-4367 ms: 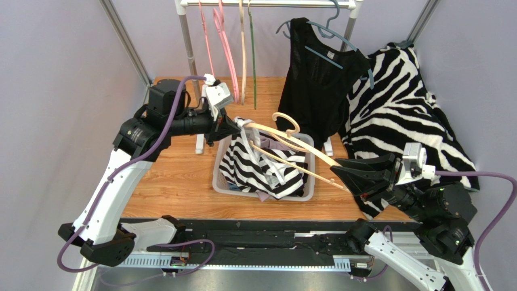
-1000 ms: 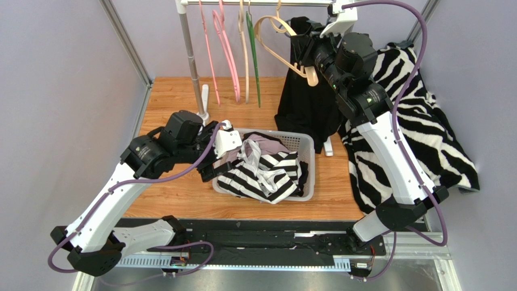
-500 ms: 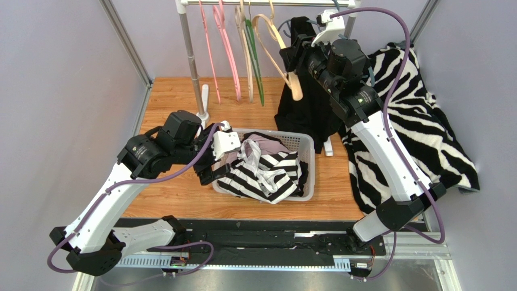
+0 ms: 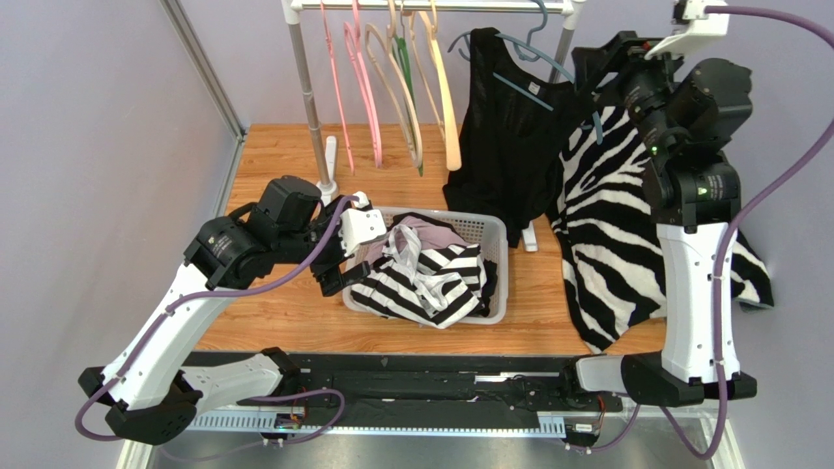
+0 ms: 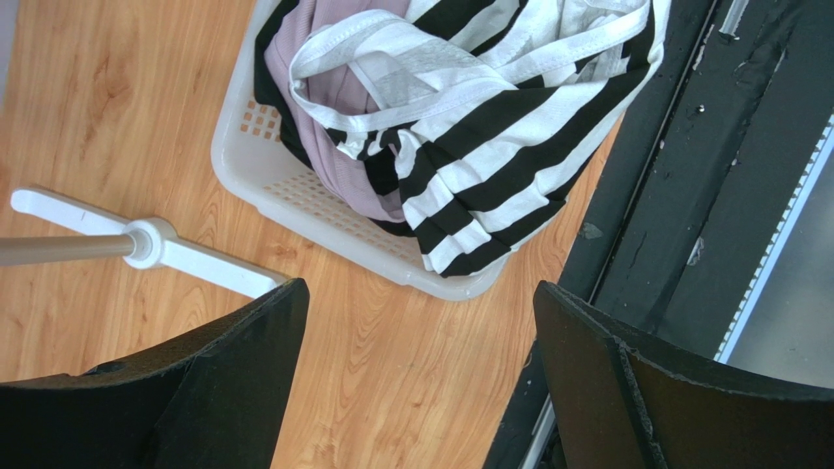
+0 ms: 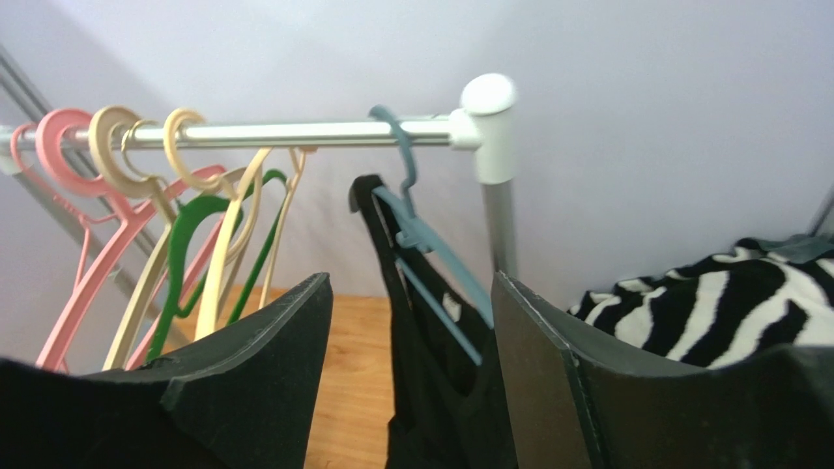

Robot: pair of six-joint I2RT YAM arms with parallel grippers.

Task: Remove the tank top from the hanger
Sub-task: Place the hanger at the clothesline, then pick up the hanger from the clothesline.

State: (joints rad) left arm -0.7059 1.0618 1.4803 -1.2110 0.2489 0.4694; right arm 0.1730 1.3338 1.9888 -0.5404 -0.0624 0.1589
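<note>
The blue hanger's near arm and strap (image 4: 577,82) (image 6: 477,292) will be grabbed next by my right gripper, leaving hook and far arm free to unhook it and remove the tank top.
A black-and-white striped tank top (image 4: 431,274) lies crumpled in the white basket (image 4: 494,234), off any hanger. The cream hanger (image 4: 445,107) hangs bare on the rail (image 4: 431,6). A black tank top (image 4: 509,156) hangs on a blue hanger (image 4: 533,83). My right gripper (image 4: 597,63) is up by the rail's right end, open and empty. In its wrist view the right gripper (image 6: 411,293) faces the blue hanger (image 6: 431,244) and black top (image 6: 431,391). My left gripper (image 4: 338,269) hovers open at the basket's left corner; the left gripper (image 5: 421,322) holds nothing, with the striped top (image 5: 489,117) beyond it.
Pink (image 6: 88,254), green (image 6: 186,244) and cream hangers (image 6: 230,244) crowd the rail's (image 6: 294,132) left half. A zebra-print cloth (image 4: 636,215) drapes over the right side. The rack's white foot (image 5: 147,244) lies on the wooden table beside the basket (image 5: 323,200).
My right gripper let go of the cream hanger, which now hangs on the rail, opened its jaws and drew back to the right. The left arm moved lower and opened its gripper.
</note>
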